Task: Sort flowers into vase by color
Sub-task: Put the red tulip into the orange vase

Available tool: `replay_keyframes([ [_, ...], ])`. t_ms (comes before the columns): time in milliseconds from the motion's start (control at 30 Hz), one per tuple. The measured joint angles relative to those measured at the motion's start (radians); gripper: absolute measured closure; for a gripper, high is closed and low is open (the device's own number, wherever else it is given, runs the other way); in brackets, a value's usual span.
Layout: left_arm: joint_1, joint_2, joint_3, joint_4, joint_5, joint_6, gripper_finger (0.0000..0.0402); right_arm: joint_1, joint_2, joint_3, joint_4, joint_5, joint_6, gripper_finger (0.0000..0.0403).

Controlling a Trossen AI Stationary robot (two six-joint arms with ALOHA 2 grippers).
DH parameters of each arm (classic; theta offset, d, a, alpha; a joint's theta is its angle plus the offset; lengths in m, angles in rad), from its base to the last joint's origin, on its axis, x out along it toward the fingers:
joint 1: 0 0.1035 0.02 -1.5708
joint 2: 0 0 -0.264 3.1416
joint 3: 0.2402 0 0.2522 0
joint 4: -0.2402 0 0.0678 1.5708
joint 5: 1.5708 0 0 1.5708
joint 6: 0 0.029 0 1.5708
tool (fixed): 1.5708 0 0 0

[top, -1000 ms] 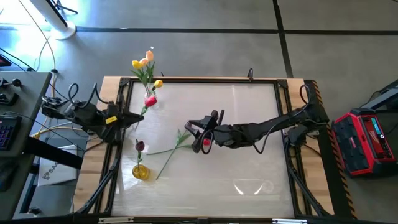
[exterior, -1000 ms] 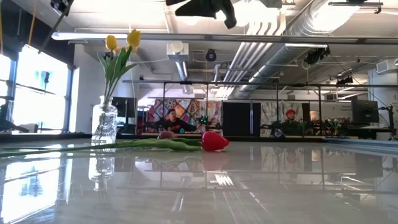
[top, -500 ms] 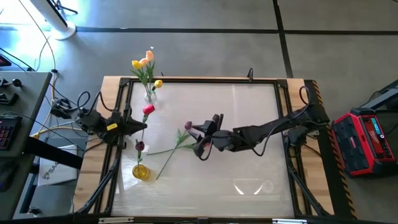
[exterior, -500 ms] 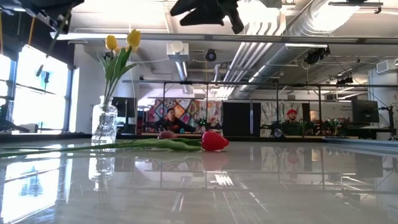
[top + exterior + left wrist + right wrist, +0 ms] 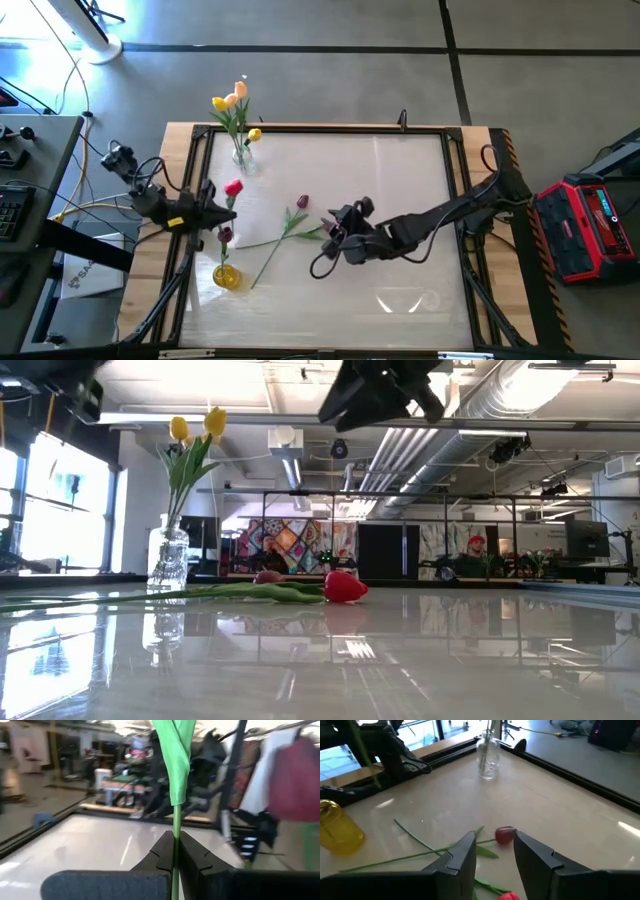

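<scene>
My left gripper should keep holding the red tulip until I move the tulip about 11 cm across, to the yellow vase. The tulip's stem is to one side of the yellow vase (image 5: 226, 277), so it's too early to let go.
My left gripper (image 5: 213, 203) is at the table's left side, shut on a red tulip whose head (image 5: 233, 187) shows just beyond it. It is between the clear vase (image 5: 243, 155), which holds yellow and peach tulips, and the yellow vase (image 5: 226, 277), which holds one maroon tulip. My right gripper (image 5: 332, 232) hovers open near the table's middle. It is over two tulips lying flat with crossed stems (image 5: 270, 245). One has a maroon head (image 5: 505, 834), the other a red head (image 5: 509, 896). My left gripper pinches the red tulip's thin green stem (image 5: 176, 827) between its two fingers, below a leaf (image 5: 175, 750). The fingers come level from the table's left and lie across the stem. The tulip is lifted clear of the table.
A black frame rail (image 5: 330, 128) runs round the table. The right half of the tabletop (image 5: 420, 190) is bare. A red case (image 5: 590, 225) stands off the right edge. People sit in the room beyond the far edge (image 5: 470, 555).
My left gripper has carried the red tulip away from the clear vase toward the near edge and the yellow vase. My right gripper has drawn back from the lying tulips toward the near and right edges, staying open. The lying tulips have kept still.
</scene>
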Motion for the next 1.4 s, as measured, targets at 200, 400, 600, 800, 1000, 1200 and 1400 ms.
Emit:
replay_keyframes([
  [200, -0.119, -0.008, 0.001, 0.105, 0.045, 0.131, 0.0401, 0.018, 0.0, 0.0, -0.021, 0.029, 0.045, 0.0281],
  [400, -0.206, -0.025, 0.003, 0.108, 0.171, 0.147, 0.0401, 0.027, 0.0, 0.0, -0.023, 0.032, 0.073, 0.0281],
  [600, -0.27, -0.024, 0.004, 0.135, 0.197, 0.123, 0.0401, 0.027, 0.0, 0.0, -0.023, 0.036, 0.087, 0.0281],
  [800, -0.31, -0.024, 0.004, 0.179, 0.276, 0.111, 0.0401, 0.026, 0.0, 0.0, -0.023, 0.046, 0.088, 0.0281],
  [1000, -0.318, -0.019, -0.01, 0.198, 0.282, 0.112, 0.0401, 0.023, 0.0, 0.0, -0.023, 0.058, 0.089, 0.0281],
  [1200, -0.318, -0.017, -0.075, 0.29, 0.287, 0.078, 0.0401, 0.02, 0.0, 0.001, -0.023, 0.057, 0.089, 0.0281],
  [1400, -0.318, -0.017, -0.14, 0.369, 0.309, 0.083, 0.0401, 0.02, 0.0, 0.001, -0.023, 0.056, 0.089, 0.0281],
])
